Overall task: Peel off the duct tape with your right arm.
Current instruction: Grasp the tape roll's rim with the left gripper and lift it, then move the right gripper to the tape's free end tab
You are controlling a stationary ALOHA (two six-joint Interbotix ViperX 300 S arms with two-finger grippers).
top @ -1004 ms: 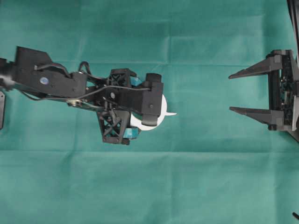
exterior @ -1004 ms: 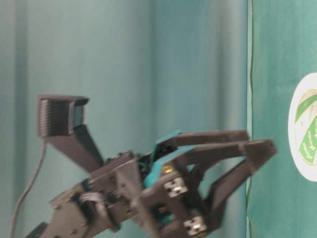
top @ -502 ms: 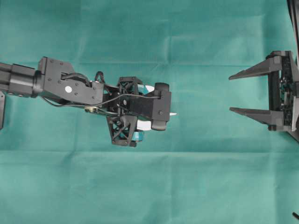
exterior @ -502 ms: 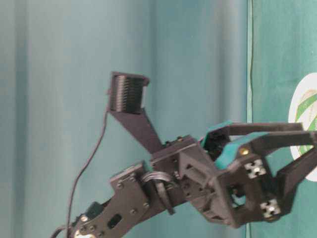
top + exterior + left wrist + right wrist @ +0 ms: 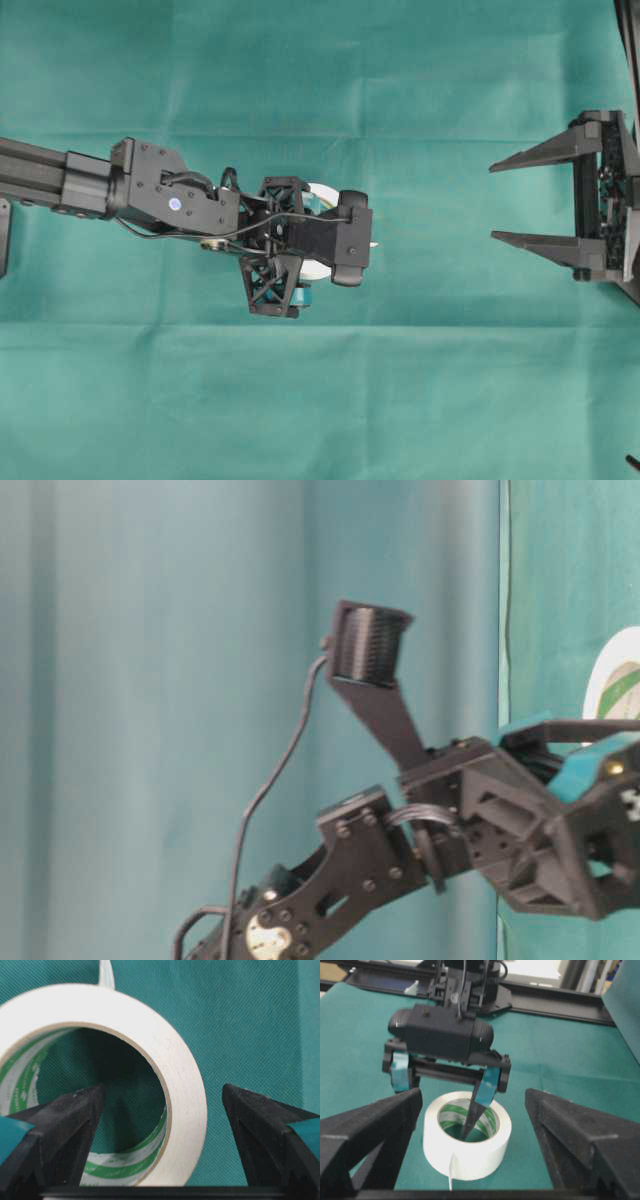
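Observation:
I will next grab the duct tape by its roll's side [image 5: 184, 1110] with my left gripper, so the duct tape's loose end [image 5: 106, 975] stays free to peel.
The duct tape [image 5: 468, 1146] is a wide white roll with a green-printed core, lying flat on the green cloth. Its loose strip end [image 5: 451, 1171] hangs toward my right gripper. My left gripper [image 5: 310, 245] hovers over the roll, open. One of its fingers [image 5: 472, 1119] dips into the core hole and the other stands outside the roll's wall [image 5: 185, 1090]. The overhead view shows only white slivers of the duct tape [image 5: 322, 190] under the left wrist. My right gripper [image 5: 493, 198] stands open well to the right of the roll, holding nothing.
Green cloth [image 5: 320, 400] covers the whole table. A black frame rail [image 5: 555, 1002] runs along the far side behind the left arm. At table level the left arm's camera mount [image 5: 370, 645] rises above the wrist.
My left arm has moved right and come down over the roll, so one finger now sits inside the core. The right arm has not moved.

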